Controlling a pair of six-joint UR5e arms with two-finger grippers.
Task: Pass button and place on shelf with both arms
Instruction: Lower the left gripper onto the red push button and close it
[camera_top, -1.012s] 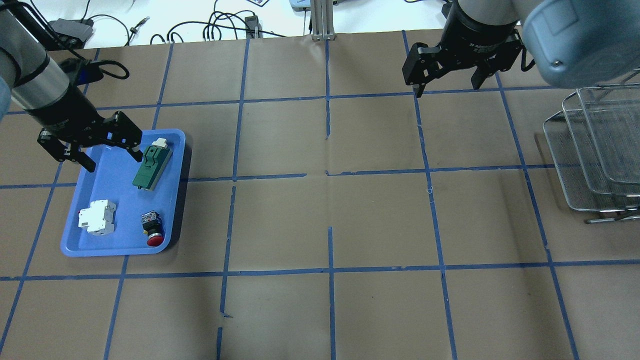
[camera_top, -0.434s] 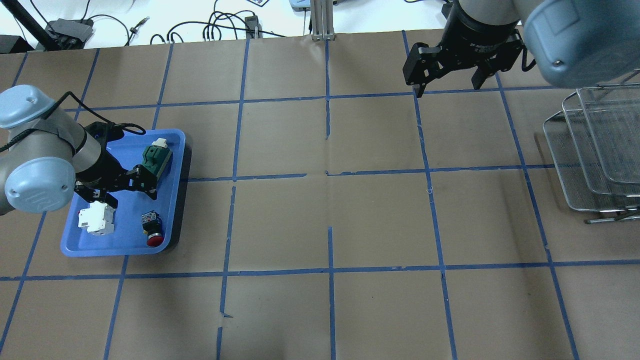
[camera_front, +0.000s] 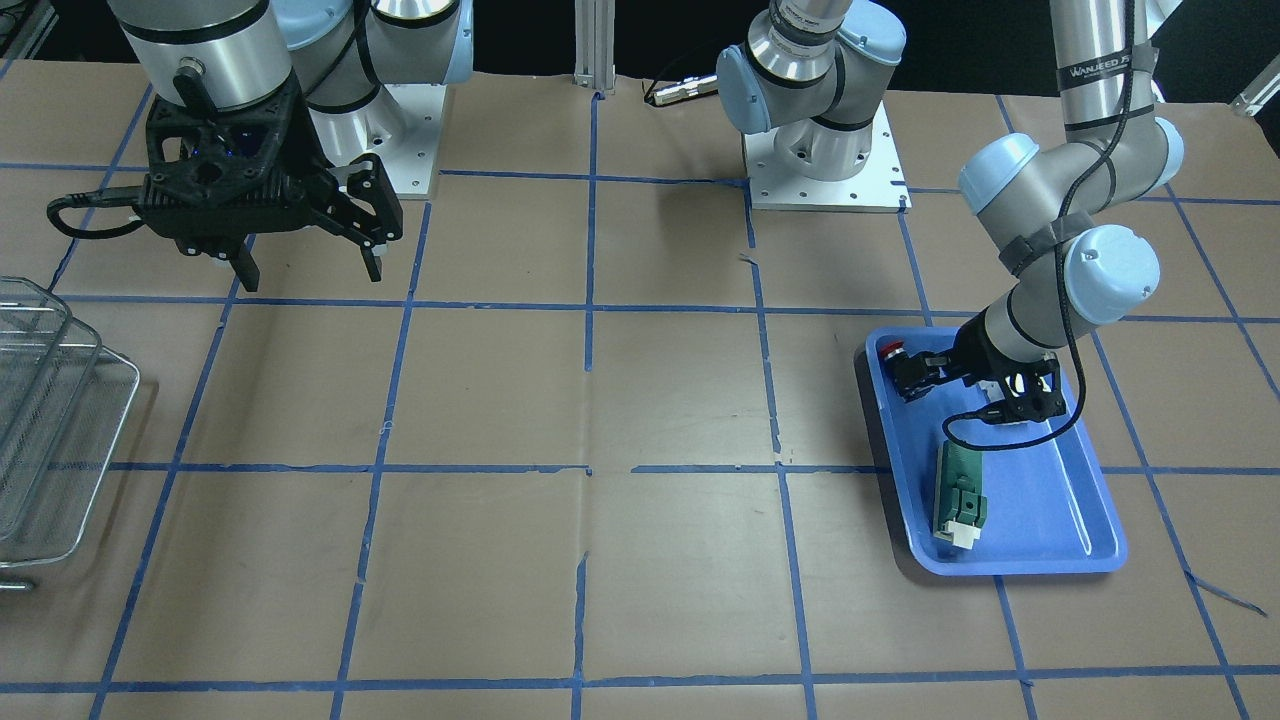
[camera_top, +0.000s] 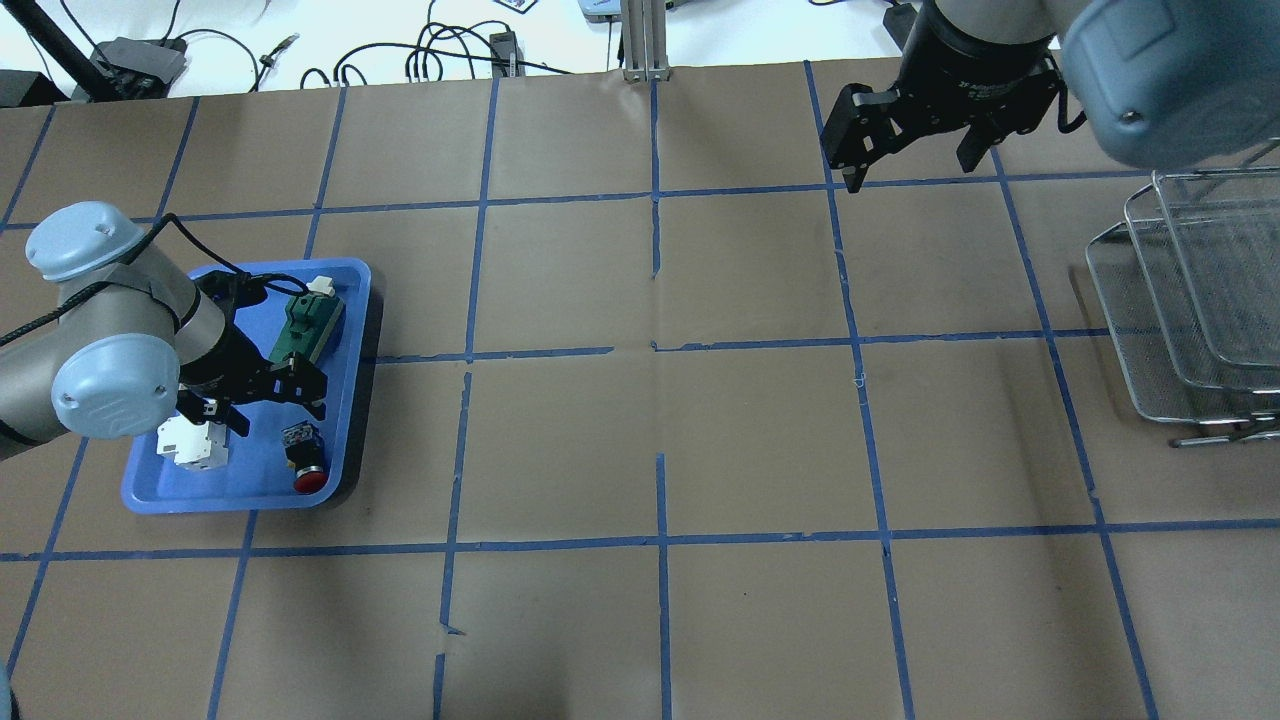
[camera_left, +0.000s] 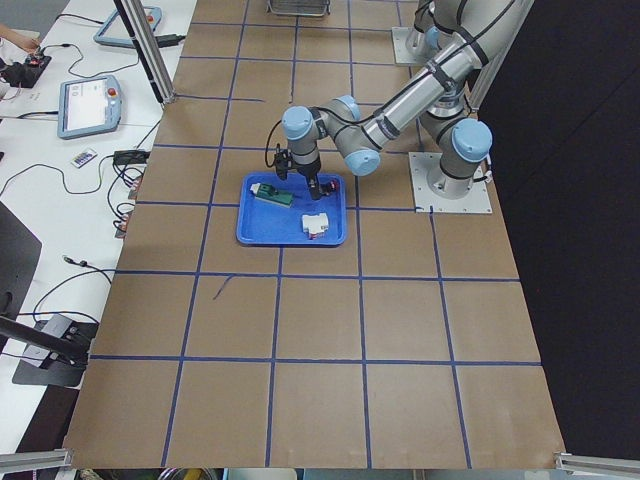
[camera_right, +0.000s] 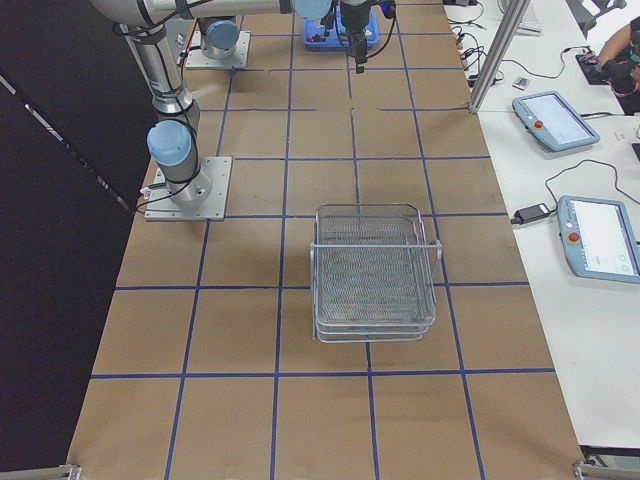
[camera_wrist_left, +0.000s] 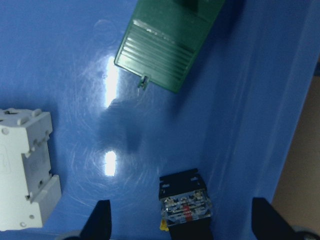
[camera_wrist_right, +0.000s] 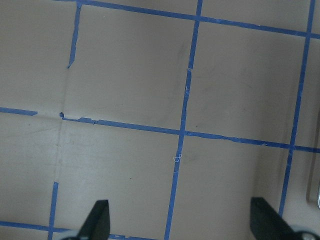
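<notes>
My left gripper is to grab the button's dark body next, to pass it toward the shelf.
The button, red cap and dark body, lies in the near right corner of the blue tray. It also shows in the front view and the left wrist view. My left gripper is open and empty, low over the tray, just beyond the button, its fingertips to either side. It shows in the front view too. My right gripper is open and empty, high over bare table at the far right. The wire shelf stands at the right edge.
A green block lies at the tray's far end and a white breaker at its near left, next to my left gripper. The shelf also shows in the right side view. Blue tape lines grid the brown table.
My left arm has swung toward the near side, carrying the open gripper from the tray's far end to above the button. The right gripper has shifted slightly right.
</notes>
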